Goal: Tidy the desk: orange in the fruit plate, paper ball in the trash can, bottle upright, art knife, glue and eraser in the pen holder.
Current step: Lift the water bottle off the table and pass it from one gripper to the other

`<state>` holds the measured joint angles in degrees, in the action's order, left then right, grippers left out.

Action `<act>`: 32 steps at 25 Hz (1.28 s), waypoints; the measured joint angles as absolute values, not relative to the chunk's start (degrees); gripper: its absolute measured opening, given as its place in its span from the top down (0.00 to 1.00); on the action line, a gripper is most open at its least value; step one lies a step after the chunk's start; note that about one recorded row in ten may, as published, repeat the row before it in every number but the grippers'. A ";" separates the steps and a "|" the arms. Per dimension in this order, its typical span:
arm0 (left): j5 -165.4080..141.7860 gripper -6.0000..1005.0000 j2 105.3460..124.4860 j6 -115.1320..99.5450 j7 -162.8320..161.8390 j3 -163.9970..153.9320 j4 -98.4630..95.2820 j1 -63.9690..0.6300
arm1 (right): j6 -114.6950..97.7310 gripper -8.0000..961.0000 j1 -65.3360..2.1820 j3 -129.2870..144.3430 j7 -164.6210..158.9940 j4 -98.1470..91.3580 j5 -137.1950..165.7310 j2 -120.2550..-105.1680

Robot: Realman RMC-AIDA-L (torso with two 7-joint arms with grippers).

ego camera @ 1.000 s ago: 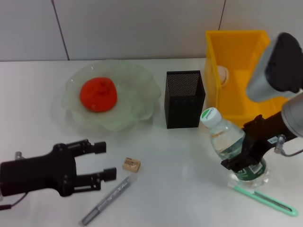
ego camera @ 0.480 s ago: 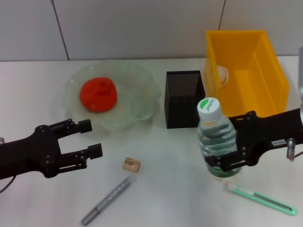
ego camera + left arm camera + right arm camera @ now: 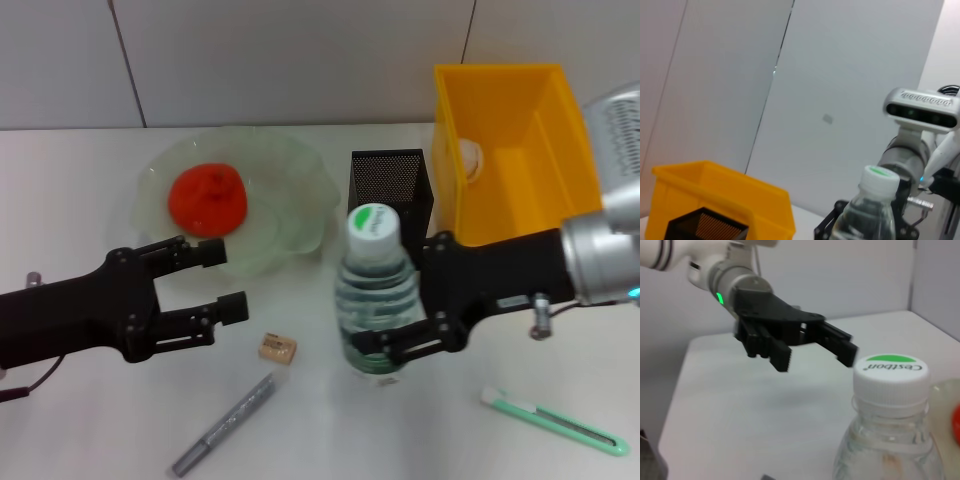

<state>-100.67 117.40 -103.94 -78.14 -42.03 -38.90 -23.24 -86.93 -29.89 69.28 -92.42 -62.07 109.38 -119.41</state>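
Note:
The bottle's near side is still beyond my fingers, which stop short of it, so my left gripper needs to move toward the bottle before closing on it.
The bottle [image 3: 377, 296] stands upright in front of the pen holder [image 3: 390, 186], and my right gripper [image 3: 398, 302] is shut on its lower half from the right. My left gripper [image 3: 226, 279] is open, level with the bottle and a short gap to its left; it also shows in the right wrist view [image 3: 812, 351] beyond the bottle [image 3: 888, 412]. The orange [image 3: 207, 200] lies in the fruit plate [image 3: 290, 190]. A paper ball [image 3: 468, 158] sits inside the trash can [image 3: 535, 110]. On the desk [image 3: 80, 200] lie the eraser [image 3: 277, 348], the glue [image 3: 225, 424] and the art knife [image 3: 556, 422].
The left wrist view shows the bottle [image 3: 874, 210], the trash can [image 3: 725, 197] and the pen holder [image 3: 704, 228] before a grey wall. The eraser and glue lie just below my left gripper; the art knife lies near the front right edge.
My right gripper has carried the upright bottle left, from the front right to the middle of the desk. My left gripper has moved right and slightly back, toward the bottle.

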 joint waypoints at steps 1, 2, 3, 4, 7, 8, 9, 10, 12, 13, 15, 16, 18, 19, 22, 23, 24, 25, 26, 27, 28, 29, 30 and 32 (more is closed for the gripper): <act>-100.67 0.20 117.40 -103.94 -78.14 -42.03 -38.90 -23.24 | -86.79 0.18 -30.84 69.28 -91.72 -60.58 109.13 -119.45; -100.57 0.20 117.59 -104.18 -78.14 -42.00 -38.96 -23.58 | -86.58 0.18 -32.01 69.29 -91.04 -58.82 108.86 -119.49; -100.47 0.20 117.93 -104.23 -78.14 -41.98 -39.12 -24.03 | -86.15 0.18 -33.13 69.44 -90.25 -57.10 108.53 -119.52; -100.37 0.20 118.00 -104.21 -78.14 -41.97 -39.11 -24.17 | -85.81 0.18 -33.92 69.65 -89.73 -55.98 108.29 -119.54; -99.43 0.20 118.13 -104.03 -78.14 -42.00 -38.82 -24.72 | -83.74 0.18 -35.65 71.85 -88.50 -53.51 107.15 -119.63; -99.22 0.20 118.17 -104.01 -78.14 -42.04 -38.77 -24.81 | -83.07 0.18 -36.08 72.82 -88.23 -53.04 106.62 -119.66; -98.86 0.20 118.21 -103.93 -78.14 -42.13 -38.74 -24.95 | -82.33 0.18 -36.47 73.74 -87.99 -52.66 106.21 -119.67; -98.86 0.20 118.21 -103.93 -78.14 -42.13 -38.74 -24.95 | -81.89 0.18 -36.81 74.45 -87.85 -52.42 105.84 -119.67; -98.39 0.20 118.34 -103.74 -78.14 -42.41 -38.74 -25.33 | -80.93 0.18 -37.43 75.64 -87.78 -52.10 105.40 -119.67; -98.37 0.20 118.36 -103.71 -78.14 -42.46 -38.73 -25.48 | -80.56 0.18 -37.72 76.38 -87.76 -51.90 105.03 -119.67; -98.37 0.20 118.36 -103.71 -78.14 -42.46 -38.73 -25.48 | -79.69 0.18 -38.23 77.46 -87.74 -51.38 104.08 -119.67; -98.35 0.20 118.44 -103.86 -77.95 -42.56 -38.68 -25.72 | -79.34 0.18 -38.52 77.81 -87.73 -51.00 103.54 -119.67; -98.34 0.20 118.45 -104.02 -77.80 -42.58 -38.67 -25.76 | -78.82 0.18 -38.94 78.13 -87.72 -50.28 102.90 -119.66; -98.34 0.20 118.46 -104.22 -77.64 -42.59 -38.67 -25.78 | -78.66 0.18 -39.04 78.15 -87.71 -50.05 102.78 -119.65; -98.34 0.20 118.46 -104.22 -77.64 -42.59 -38.67 -25.78 | -78.14 0.18 -39.30 78.16 -87.69 -49.43 102.63 -119.63; -98.34 0.20 118.51 -104.50 -77.41 -42.63 -38.67 -25.81 | -78.03 0.18 -39.44 78.17 -87.63 -49.14 102.60 -119.63; -98.34 0.20 118.51 -104.50 -77.41 -42.63 -38.67 -25.81 | -77.96 0.18 -39.60 78.18 -87.54 -48.83 102.51 -119.62; -98.34 0.20 118.65 -104.78 -76.56 -42.75 -38.53 -26.02 | -77.88 0.18 -39.77 78.18 -87.41 -48.47 102.31 -119.62; -98.34 0.20 118.65 -104.78 -76.56 -42.75 -38.53 -26.02 | -77.87 0.18 -39.90 78.19 -87.19 -48.09 101.91 -119.61; -98.34 0.20 118.66 -104.71 -75.64 -42.92 -38.03 -26.19 | -77.85 0.18 -40.00 78.20 -86.94 -47.69 101.46 -119.62; -98.34 0.20 118.66 -104.71 -75.64 -42.92 -38.03 -26.19 | -77.83 0.18 -40.08 78.21 -86.74 -47.42 101.04 -119.61; -98.30 0.20 118.66 -104.27 -74.20 -43.07 -36.92 -26.53 | -77.84 0.18 -40.12 78.22 -86.42 -47.15 100.47 -119.61; -98.23 0.20 118.64 -103.74 -73.58 -43.19 -36.33 -26.76 | -77.84 0.18 -40.14 78.25 -86.14 -46.97 99.98 -119.62; -98.21 0.20 118.61 -102.97 -72.96 -43.27 -35.68 -26.97 | -77.75 0.18 -40.18 78.81 -85.73 -46.79 98.92 -119.62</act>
